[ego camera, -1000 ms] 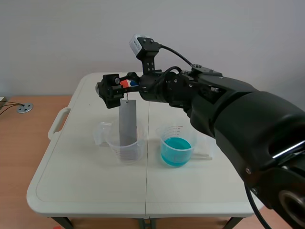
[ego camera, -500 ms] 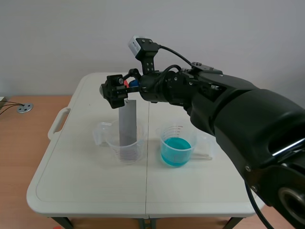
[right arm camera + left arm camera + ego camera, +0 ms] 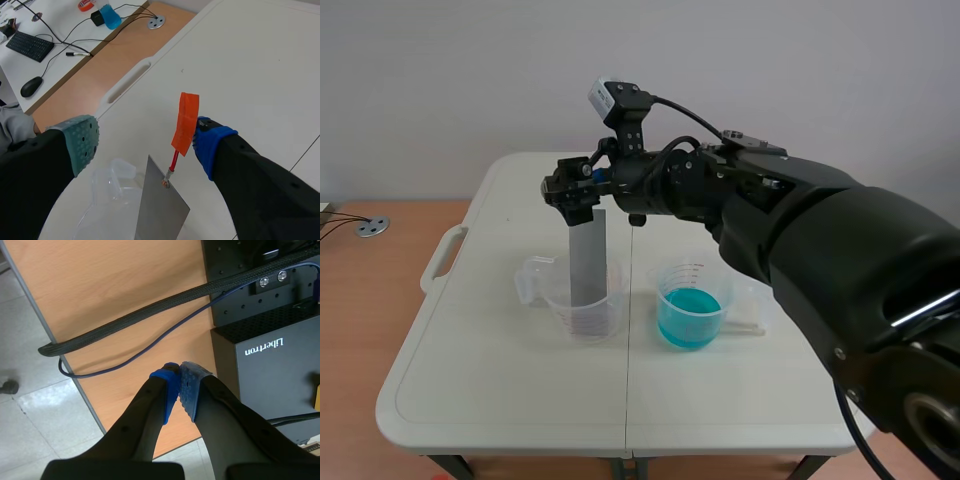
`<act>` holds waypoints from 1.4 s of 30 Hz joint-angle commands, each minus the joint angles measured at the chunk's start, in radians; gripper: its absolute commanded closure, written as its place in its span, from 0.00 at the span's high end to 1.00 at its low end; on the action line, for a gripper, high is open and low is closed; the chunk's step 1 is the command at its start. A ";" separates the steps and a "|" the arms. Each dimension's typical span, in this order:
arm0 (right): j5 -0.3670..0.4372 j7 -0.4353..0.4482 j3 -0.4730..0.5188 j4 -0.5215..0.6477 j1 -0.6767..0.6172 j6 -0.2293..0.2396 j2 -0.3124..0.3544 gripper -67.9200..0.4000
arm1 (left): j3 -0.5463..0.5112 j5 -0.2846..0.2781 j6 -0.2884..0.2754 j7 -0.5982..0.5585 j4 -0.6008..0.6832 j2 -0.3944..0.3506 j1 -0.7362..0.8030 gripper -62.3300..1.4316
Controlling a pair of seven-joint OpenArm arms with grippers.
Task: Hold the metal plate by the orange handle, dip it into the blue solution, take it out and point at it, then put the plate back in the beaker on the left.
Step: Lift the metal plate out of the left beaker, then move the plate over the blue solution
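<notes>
The plate has to be dipped into the blue solution, so my right gripper will grab it next by its orange handle (image 3: 185, 124).
A grey metal plate (image 3: 587, 255) stands upright in the clear beaker (image 3: 585, 305) on the left. Its orange handle (image 3: 185, 124) rises on a thin red stem above the plate (image 3: 160, 212). My right gripper (image 3: 582, 186) hovers at the handle's height. In the right wrist view, my right gripper (image 3: 145, 141) is open around the handle. The handle is against the blue pad (image 3: 207, 145), with a wide gap to the grey-green pad (image 3: 80, 142). The beaker of blue solution (image 3: 690, 312) stands to the right. My left gripper (image 3: 180, 385) is shut on nothing, away from the table.
The white table (image 3: 500, 400) has a carrying handle (image 3: 440, 262) on its left edge. Thin white sticks (image 3: 750, 325) lie beside the blue beaker. A white desk with a keyboard and mouse lies beyond the table. Below my left gripper are cables and a black box (image 3: 270, 365).
My right gripper's fingers have drawn closer together around the orange handle, and the gripper has stayed in place. The plate still stands in the left beaker.
</notes>
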 commanded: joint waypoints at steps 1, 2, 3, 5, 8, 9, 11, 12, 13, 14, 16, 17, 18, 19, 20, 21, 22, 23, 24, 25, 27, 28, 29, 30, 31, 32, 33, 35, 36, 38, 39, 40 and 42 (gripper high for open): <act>0.014 0.008 -0.001 0.020 0.034 0.004 -0.006 0.46 | 0.000 -0.003 -0.010 -0.006 0.010 0.002 0.008 0.05; 0.014 0.007 -0.001 0.020 0.035 0.004 -0.006 0.44 | 0.000 -0.003 -0.010 -0.006 0.010 0.002 0.008 0.05; 0.014 0.007 -0.001 0.020 0.037 0.004 -0.006 0.43 | 0.000 -0.003 -0.010 -0.006 0.010 0.002 0.008 0.05; 0.014 0.007 -0.001 0.020 0.040 0.004 -0.006 0.39 | 0.000 -0.003 -0.010 -0.006 0.010 0.002 0.008 0.05; 0.014 0.008 -0.001 0.020 0.042 0.004 -0.006 0.31 | 0.000 -0.004 -0.010 -0.006 0.010 0.002 0.008 0.05; 0.014 0.011 -0.001 0.020 0.042 0.004 -0.006 0.27 | 0.000 -0.004 -0.010 -0.006 0.010 0.002 0.008 0.05; 0.014 0.013 -0.001 0.020 0.042 0.004 -0.006 0.22 | 0.004 -0.004 -0.010 -0.006 0.010 0.002 0.008 0.05; 0.014 0.012 -0.001 0.020 0.042 0.004 -0.006 0.20 | 0.008 -0.004 -0.010 -0.006 0.010 0.002 0.008 0.05; 0.014 0.014 -0.001 0.020 0.042 0.004 -0.006 0.18 | 0.010 -0.004 -0.010 -0.006 0.010 0.002 0.008 0.05; 0.014 0.018 -0.001 0.020 0.042 0.004 -0.006 0.17 | 0.012 -0.004 -0.010 -0.006 0.010 0.002 0.008 0.05; 0.010 0.027 -0.001 0.020 0.042 0.004 -0.006 0.12 | 0.016 -0.004 -0.010 -0.006 0.010 0.002 0.008 0.05; 0.010 0.030 -0.001 0.020 0.042 0.004 -0.006 0.09 | 0.018 -0.004 -0.010 -0.006 0.010 0.002 0.008 0.05; 0.010 0.031 -0.001 0.020 0.042 0.004 -0.006 0.06 | 0.018 -0.004 -0.010 -0.006 0.010 0.002 0.008 0.05; 0.010 0.032 -0.001 0.020 0.042 0.004 -0.006 0.04 | 0.018 -0.004 -0.010 -0.006 0.010 0.002 0.008 0.05; 0.010 0.035 -0.001 0.020 0.042 0.004 -0.006 0.02 | 0.018 -0.004 -0.010 -0.006 0.010 0.002 0.008 0.05; 0.010 0.035 -0.001 0.020 0.042 0.004 -0.006 0.02 | 0.018 -0.004 -0.010 -0.006 0.010 0.002 0.008 0.05; 0.010 0.035 -0.001 0.020 0.042 0.004 -0.006 0.02 | 0.018 -0.004 -0.010 -0.006 0.010 0.002 0.008 0.05; 0.010 0.036 -0.001 0.020 0.042 0.004 -0.006 0.02 | 0.018 -0.004 -0.010 -0.006 0.010 0.002 0.008 0.05; 0.010 0.038 -0.001 0.021 0.042 0.004 -0.006 0.02 | 0.018 -0.004 -0.010 -0.006 0.010 0.002 0.008 0.05; 0.010 0.038 -0.001 0.021 0.042 0.004 -0.006 0.02 | 0.018 -0.004 -0.010 -0.006 0.010 0.002 0.008 0.05; 0.010 0.038 -0.001 0.021 0.042 0.008 -0.006 0.02 | 0.018 -0.004 -0.010 -0.006 0.010 0.002 0.008 0.05; 0.010 0.038 -0.001 0.021 0.042 0.019 -0.006 0.02 | 0.018 -0.004 -0.010 -0.006 0.010 0.002 0.008 0.05; 0.010 0.038 -0.001 0.021 0.042 0.038 -0.006 0.02 | 0.018 -0.004 -0.010 -0.006 0.010 0.002 0.008 0.05; 0.010 0.039 -0.001 0.021 0.042 0.063 -0.006 0.02 | 0.018 -0.004 -0.010 -0.006 0.010 0.002 0.008 0.05; 0.010 0.039 -0.001 0.023 0.041 0.089 -0.006 0.02 | 0.018 -0.004 -0.010 -0.006 0.010 0.002 0.008 0.05; 0.010 0.039 -0.001 0.026 0.039 0.107 -0.006 0.02 | 0.018 -0.004 -0.010 -0.005 0.010 0.002 0.008 0.05; 0.010 0.043 -0.001 0.029 0.039 0.122 -0.006 0.02 | 0.018 -0.004 -0.010 -0.005 0.010 0.002 0.008 0.05; 0.010 0.060 -0.001 0.034 0.032 0.136 -0.004 0.02 | 0.018 -0.004 -0.010 -0.005 0.010 0.002 0.008 0.05; 0.010 0.069 -0.001 0.040 0.027 0.136 -0.001 0.02 | 0.018 -0.004 -0.010 -0.005 0.010 0.002 0.008 0.05; 0.006 0.086 -0.001 0.061 0.011 0.138 0.008 0.02 | 0.018 -0.004 -0.010 -0.004 0.010 0.002 0.008 0.05; 0.006 0.095 -0.001 0.077 0.002 0.139 0.015 0.02 | 0.018 -0.003 -0.010 -0.004 0.010 0.002 0.008 0.05; 0.003 0.104 -0.001 0.096 -0.008 0.139 0.023 0.02 | 0.018 -0.003 -0.010 -0.001 0.010 0.002 0.008 0.05; -0.006 0.121 -0.001 0.139 -0.031 0.139 0.039 0.02 | 0.018 -0.003 -0.010 0.003 0.010 0.002 0.008 0.05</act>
